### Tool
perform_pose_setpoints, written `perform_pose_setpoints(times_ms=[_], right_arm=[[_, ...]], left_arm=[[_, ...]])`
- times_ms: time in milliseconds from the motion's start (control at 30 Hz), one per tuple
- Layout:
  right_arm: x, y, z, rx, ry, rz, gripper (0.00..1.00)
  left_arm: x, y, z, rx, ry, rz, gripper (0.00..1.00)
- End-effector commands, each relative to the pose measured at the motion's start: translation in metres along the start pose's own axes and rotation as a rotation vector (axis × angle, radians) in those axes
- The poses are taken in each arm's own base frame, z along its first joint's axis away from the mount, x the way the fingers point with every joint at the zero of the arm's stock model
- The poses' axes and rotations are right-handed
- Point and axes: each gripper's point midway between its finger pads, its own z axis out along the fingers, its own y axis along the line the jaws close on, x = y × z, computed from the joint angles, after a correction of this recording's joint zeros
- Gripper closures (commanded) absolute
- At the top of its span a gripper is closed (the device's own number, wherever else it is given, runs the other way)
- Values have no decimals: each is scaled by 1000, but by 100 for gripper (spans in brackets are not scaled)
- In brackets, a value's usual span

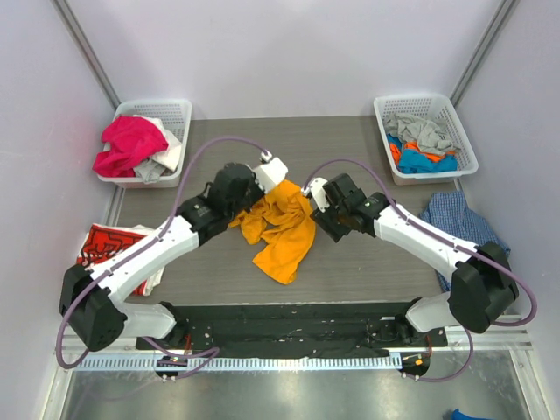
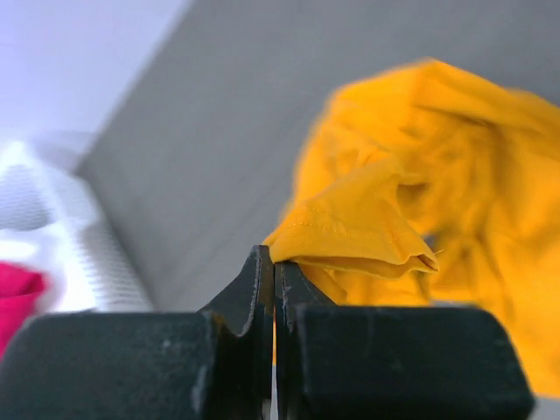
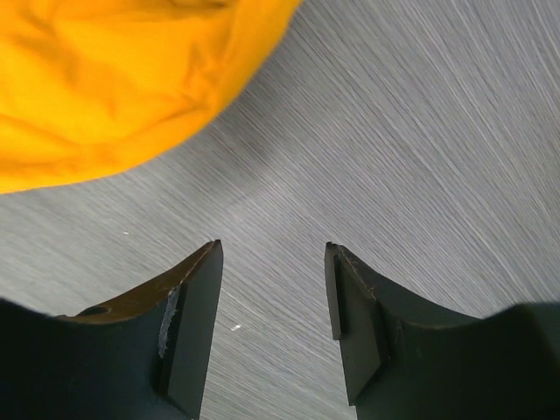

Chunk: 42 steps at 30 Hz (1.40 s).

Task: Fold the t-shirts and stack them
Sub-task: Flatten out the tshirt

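My right gripper grabs the t-shirt's edge point(image 1: 311, 234) point(image 3: 208, 103) away from the left gripper's hemmed edge next, to spread the t-shirt for folding.
The orange-yellow t-shirt point(image 1: 282, 229) lies crumpled in the middle of the table. My left gripper point(image 1: 248, 208) is shut on a hemmed edge of it point(image 2: 350, 232) at its upper left side; a sliver of cloth shows between the closed fingers. My right gripper point(image 1: 322, 220) is open and empty, just right of the shirt, above bare table; the shirt fills the top left of the right wrist view point(image 3: 122, 79). The red t-shirt with white lettering point(image 1: 112, 247) lies flat at the table's left edge.
A white basket point(image 1: 179, 112) at the back left holds pink and white clothes. A white basket point(image 1: 464, 144) at the back right holds grey, orange and blue clothes. A blue checked garment point(image 1: 464, 223) lies at the right edge.
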Motion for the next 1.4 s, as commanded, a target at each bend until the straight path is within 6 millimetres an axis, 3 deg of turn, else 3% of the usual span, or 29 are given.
perform_pose_setpoints(times_ms=[0, 100, 200, 300, 500, 600, 867, 1167, 1367], right_arm=[[-50, 22, -18, -120, -161, -1, 43], [-71, 46, -18, -185, -188, -27, 43], [-99, 83, -18, -264, -221, -73, 43], [-114, 118, -11, -314, -227, -134, 44], [-118, 167, 10, -385, -212, -204, 45], [-109, 185, 22, -406, -181, -236, 43], [-108, 210, 57, -440, -135, -263, 41], [-119, 224, 74, -449, -130, -280, 42], [-113, 227, 84, -455, -106, -284, 45]], left_arm=[[-28, 68, -3, -240, -48, 7, 100], [-27, 84, 6, -294, -31, 0, 100], [-22, 99, 18, -330, -11, -17, 100], [-14, 107, 27, -347, 14, -29, 100], [3, 125, 38, -366, 39, -63, 100], [8, 129, 41, -361, 52, -66, 100], [17, 123, 48, -340, 69, -55, 100], [20, 119, 47, -330, 68, -58, 100], [24, 117, 44, -328, 69, -51, 100]])
